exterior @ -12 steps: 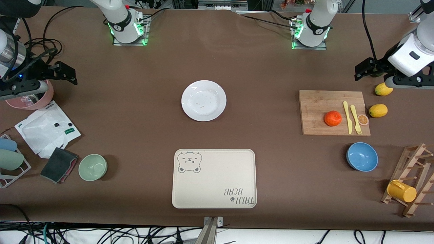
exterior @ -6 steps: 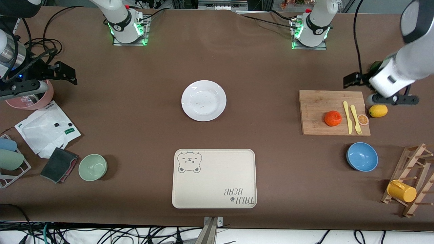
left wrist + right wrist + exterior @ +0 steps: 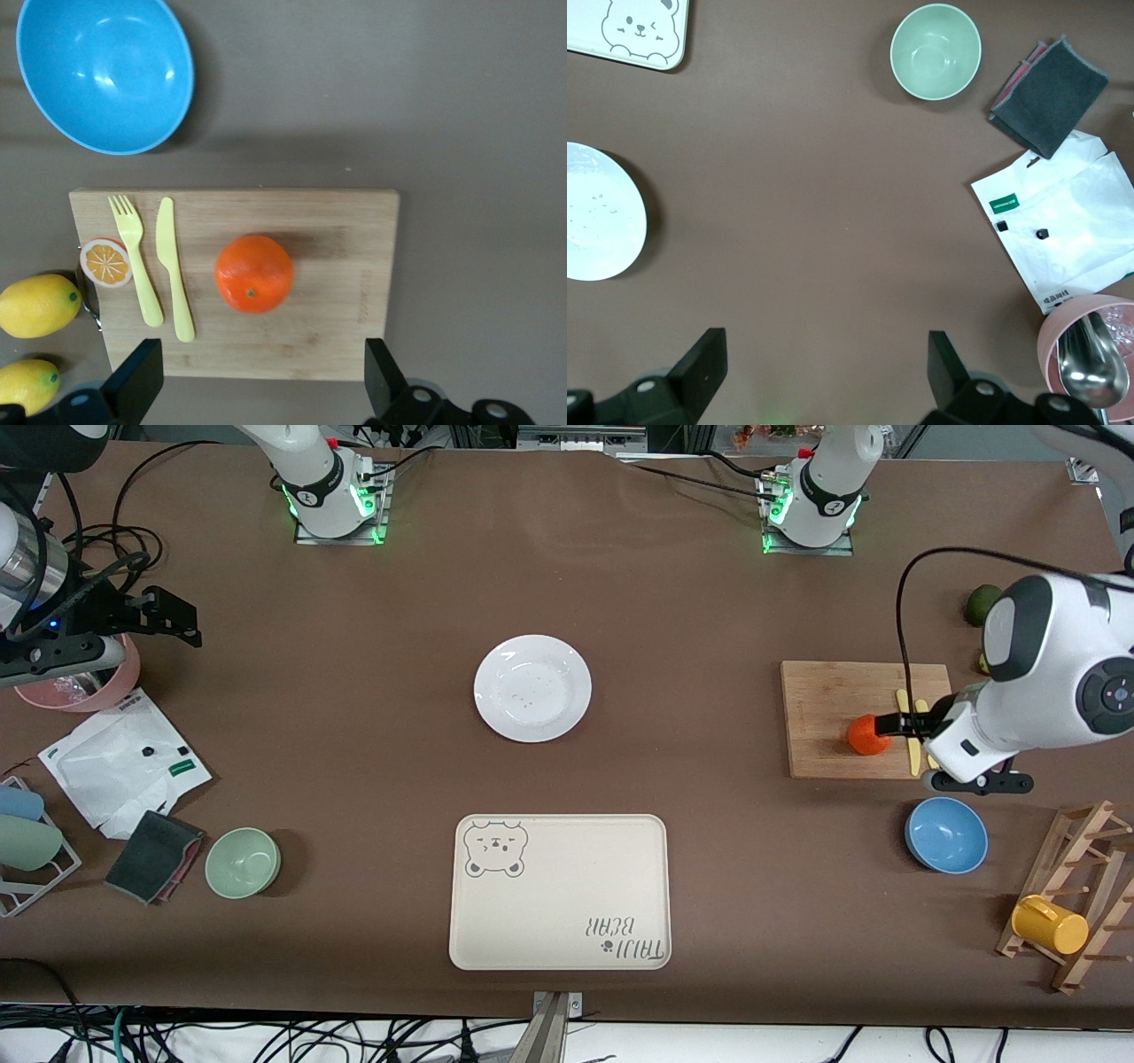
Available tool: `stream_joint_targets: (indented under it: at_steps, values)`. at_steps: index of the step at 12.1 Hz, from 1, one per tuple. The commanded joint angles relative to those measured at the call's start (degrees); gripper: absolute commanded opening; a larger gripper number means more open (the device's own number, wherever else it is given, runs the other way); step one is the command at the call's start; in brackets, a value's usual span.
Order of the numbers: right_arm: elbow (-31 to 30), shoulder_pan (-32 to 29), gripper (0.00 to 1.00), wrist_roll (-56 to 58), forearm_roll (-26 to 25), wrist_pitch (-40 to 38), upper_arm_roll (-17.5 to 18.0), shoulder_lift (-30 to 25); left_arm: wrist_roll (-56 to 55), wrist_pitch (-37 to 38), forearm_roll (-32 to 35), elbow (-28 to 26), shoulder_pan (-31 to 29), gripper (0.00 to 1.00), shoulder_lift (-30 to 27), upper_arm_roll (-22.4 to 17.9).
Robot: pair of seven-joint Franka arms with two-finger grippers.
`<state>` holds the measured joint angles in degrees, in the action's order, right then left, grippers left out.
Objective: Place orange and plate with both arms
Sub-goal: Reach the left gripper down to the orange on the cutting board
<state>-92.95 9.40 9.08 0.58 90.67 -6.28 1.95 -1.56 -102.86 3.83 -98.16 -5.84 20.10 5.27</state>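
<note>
The robot's left gripper needs to grab the orange (image 3: 861, 738) next by its round sides, so that it can set it on the white plate (image 3: 532, 688).
The orange (image 3: 861, 738) sits on a wooden cutting board (image 3: 824, 708) toward the left arm's end of the table. My left gripper (image 3: 904, 724) hangs over the board, open and empty. In the left wrist view the orange (image 3: 254, 273) lies on the board (image 3: 345, 266) ahead of the left gripper (image 3: 257, 385). The white plate (image 3: 532, 688) lies mid-table, empty; it also shows in the right wrist view (image 3: 598, 212). My right gripper (image 3: 173, 615) waits, open and empty, over the table by the pink bowl (image 3: 84, 689); its open jaws show in the right wrist view (image 3: 824, 372).
A beige bear tray (image 3: 558, 890) lies nearer the camera than the plate. A yellow knife (image 3: 175, 266), fork (image 3: 133, 257) and orange slice (image 3: 105, 262) share the board, with lemons (image 3: 35, 305) beside it. Blue bowl (image 3: 946, 834), mug rack (image 3: 1072, 895), green bowl (image 3: 243, 862), cloth (image 3: 152, 855) and bag (image 3: 120, 757) are around.
My left arm has swung from the lemons at the table's end to over the cutting board, next to the orange. The right arm has not moved.
</note>
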Motion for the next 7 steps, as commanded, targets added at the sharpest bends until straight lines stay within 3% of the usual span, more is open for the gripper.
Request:
stream_joint_targets:
  at_steps: [1, 4, 7]
  values:
    - [1.5, -0.3, 1.00, -0.6, -0.4, -0.8, 0.3, 0.5, 0.9, -2.3, 1.4, -0.4, -1.6, 1.00, 2.0, 0.4]
    - [1.4, -0.3, 1.00, -0.6, -0.5, -0.8, 0.3, 0.5, 0.9, -9.2, 1.4, -7.2, -2.2, 1.00, 0.9, 0.4]
    - [1.4, -0.3, 1.00, -0.6, -0.5, -0.8, 0.0, 0.6, 0.9, -21.6, 1.4, -18.1, -3.0, 1.00, -1.7, 0.4]
